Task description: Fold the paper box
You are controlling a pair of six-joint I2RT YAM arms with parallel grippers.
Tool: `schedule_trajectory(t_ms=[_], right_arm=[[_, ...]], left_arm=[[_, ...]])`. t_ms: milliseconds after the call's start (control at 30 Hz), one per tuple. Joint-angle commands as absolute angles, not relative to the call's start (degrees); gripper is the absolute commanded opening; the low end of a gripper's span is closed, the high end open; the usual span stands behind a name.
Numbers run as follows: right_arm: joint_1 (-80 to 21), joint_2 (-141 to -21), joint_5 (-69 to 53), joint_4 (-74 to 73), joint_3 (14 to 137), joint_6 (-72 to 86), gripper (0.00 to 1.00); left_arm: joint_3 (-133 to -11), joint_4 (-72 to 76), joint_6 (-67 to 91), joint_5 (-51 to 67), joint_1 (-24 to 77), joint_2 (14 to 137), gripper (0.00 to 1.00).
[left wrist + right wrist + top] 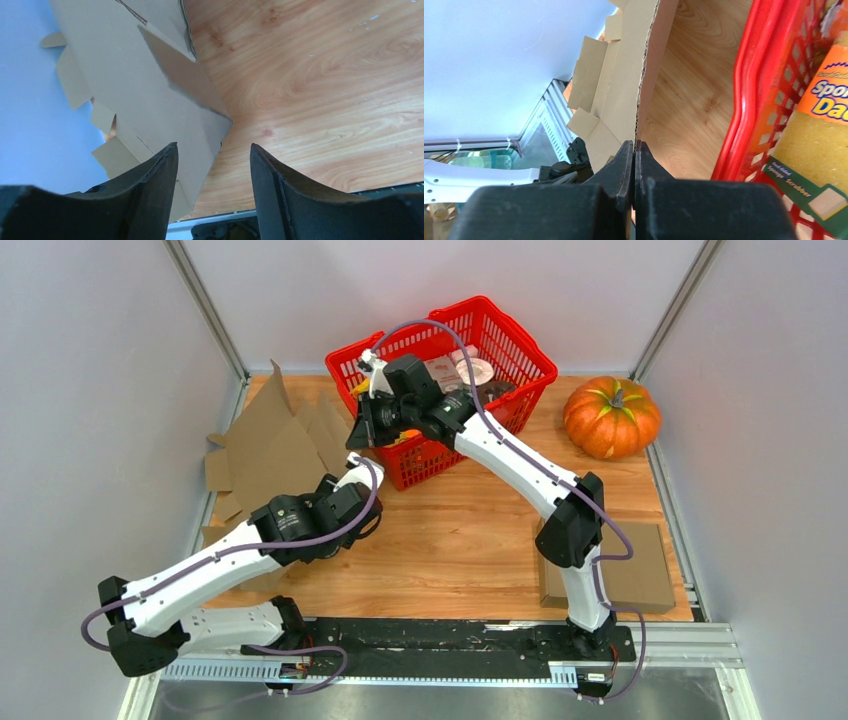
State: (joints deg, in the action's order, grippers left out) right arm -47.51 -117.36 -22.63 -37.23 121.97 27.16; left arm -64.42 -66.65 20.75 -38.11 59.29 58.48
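Observation:
My left gripper grabs the paper box (270,450) by the corner beside this gripper next, to turn the paper box and free my right gripper to grip it at another spot.
The paper box (270,450) is an unfolded brown cardboard blank at the left of the table, with one panel lifted off the wood. My right gripper (357,435) reaches across from the right and is shut on the raised edge of that cardboard (624,90), its jaws (635,144) pressed flat on the sheet. My left gripper (362,480) hovers just below it, near the blank's right corner. In the left wrist view it (212,150) is open, and a corner of the cardboard (140,90) lies beyond the left finger, with nothing held.
A red basket (520,360) with packaged goods stands at the back centre, right beside my right gripper; a sponge pack (819,125) shows inside it. An orange pumpkin (612,417) sits at the back right. A closed brown box (640,570) lies at the front right.

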Motion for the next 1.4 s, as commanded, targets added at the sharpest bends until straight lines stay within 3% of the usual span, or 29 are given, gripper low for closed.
schedule_trajectory(t_ms=[0, 267, 433, 467, 567, 600, 633, 733, 800, 833, 900, 967, 1067, 1200, 1367], right_arm=[[-48.0, -116.6, -26.8, -35.4, 123.2, 30.8, 0.0], [-48.0, -114.6, -28.6, -34.3, 122.8, 33.1, 0.0], [-48.0, -112.2, -30.0, -33.6, 121.5, 33.9, 0.0], [-47.9, -112.0, -30.1, -33.6, 121.5, 33.8, 0.0], [-47.9, -112.1, -29.9, -35.2, 123.1, 31.9, 0.01], [-48.0, -112.1, -29.7, -37.6, 124.9, 30.4, 0.08], [-47.9, -112.0, -29.5, -38.9, 125.8, 28.8, 0.31], [-48.0, -108.2, -24.3, -42.7, 124.6, 22.0, 0.72], [-48.0, -100.9, -20.7, -38.6, 118.8, 17.6, 0.84], [-48.2, -97.7, -19.7, -35.6, 109.5, 16.1, 0.94], [-48.8, -87.2, -18.1, -23.8, 99.2, 12.4, 1.0], [-52.8, -78.0, -15.7, -15.7, 83.2, 8.7, 1.0], [-59.5, -71.0, -8.7, -3.9, 68.9, 3.7, 1.0], [-69.2, -67.3, 5.8, 4.3, 62.8, -3.5, 1.0], [-75.6, -72.9, 26.5, -1.7, 72.2, -17.4, 1.0]], left_arm=[[-64.2, -64.8, 20.3, -42.0, 59.6, 60.9, 0.64], [-65.4, -63.2, 17.0, -45.4, 57.5, 64.2, 0.62], [-65.7, -62.9, 16.5, -47.6, 55.6, 63.3, 0.34], [-65.9, -62.9, 16.4, -47.6, 55.5, 62.9, 0.18], [-67.4, -64.2, 17.2, -47.6, 55.5, 60.0, 0.01], [-67.9, -64.7, 17.9, -47.2, 55.5, 58.9, 0.0], [-69.3, -65.1, 18.8, -46.9, 55.5, 56.1, 0.0], [-74.2, -65.9, 23.5, -42.8, 53.2, 49.5, 0.0], [-77.0, -64.8, 27.7, -42.1, 52.3, 46.7, 0.0], [-79.5, -63.9, 29.2, -41.8, 51.9, 44.4, 0.0], [-82.4, -58.8, 33.0, -41.0, 50.7, 41.9, 0.0], [-84.9, -54.4, 36.4, -41.4, 50.5, 41.6, 0.0], [-89.4, -51.5, 45.9, -44.5, 50.4, 42.8, 0.0], [-95.1, -55.3, 60.8, -49.4, 50.4, 46.3, 0.0], [-99.0, -62.4, 67.9, -50.4, 50.4, 48.9, 0.0]])
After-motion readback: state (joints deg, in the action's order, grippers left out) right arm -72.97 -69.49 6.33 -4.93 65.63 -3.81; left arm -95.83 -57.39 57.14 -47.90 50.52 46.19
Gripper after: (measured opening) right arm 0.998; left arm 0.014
